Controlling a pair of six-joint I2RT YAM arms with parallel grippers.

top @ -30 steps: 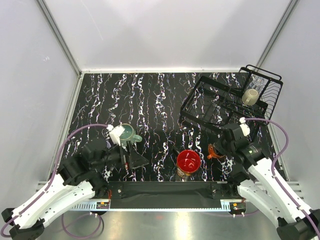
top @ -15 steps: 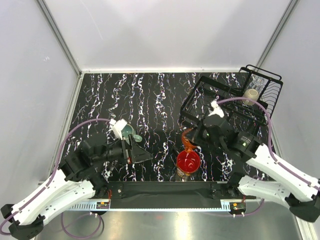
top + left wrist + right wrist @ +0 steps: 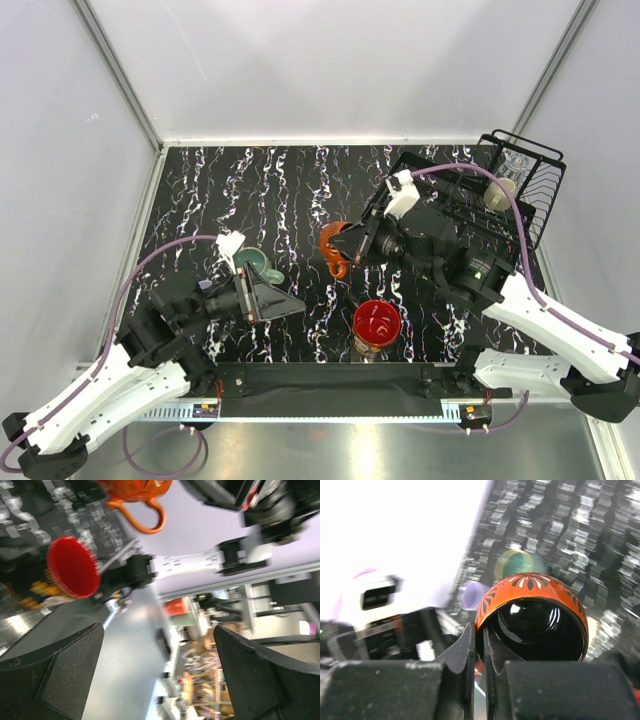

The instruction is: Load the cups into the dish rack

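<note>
I should next grab the small orange mug with my left gripper by its handle (image 3: 339, 270), so that the mug's rim stays free to rest on the dish rack (image 3: 440, 205).
My right gripper (image 3: 349, 247) is shut on the rim of the small orange mug (image 3: 334, 248) and holds it in the air over mid-table, left of the dish rack (image 3: 440, 205). In the right wrist view the mug's (image 3: 530, 607) wall sits pinched between the fingers (image 3: 470, 645). The beige mug (image 3: 500, 192) and clear glass (image 3: 515, 162) stand in the rack's raised end. The red-inside dark mug (image 3: 377, 323) stands near the front edge. My left gripper (image 3: 272, 302) is open and empty, just in front of the teal-green mug (image 3: 260, 266). The lavender tumbler (image 3: 473, 595) shows only in the right wrist view.
The left wrist view looks sideways past its open fingers (image 3: 70, 675) at the red-inside mug (image 3: 72, 567) and the hanging orange mug (image 3: 137, 492). White walls (image 3: 330, 70) enclose the black marbled table (image 3: 260, 190). A black bar (image 3: 330, 378) runs along the front edge.
My right arm has carried the orange mug from the front right, up and leftward to mid-table. My left gripper has shifted slightly to the right, still open.
</note>
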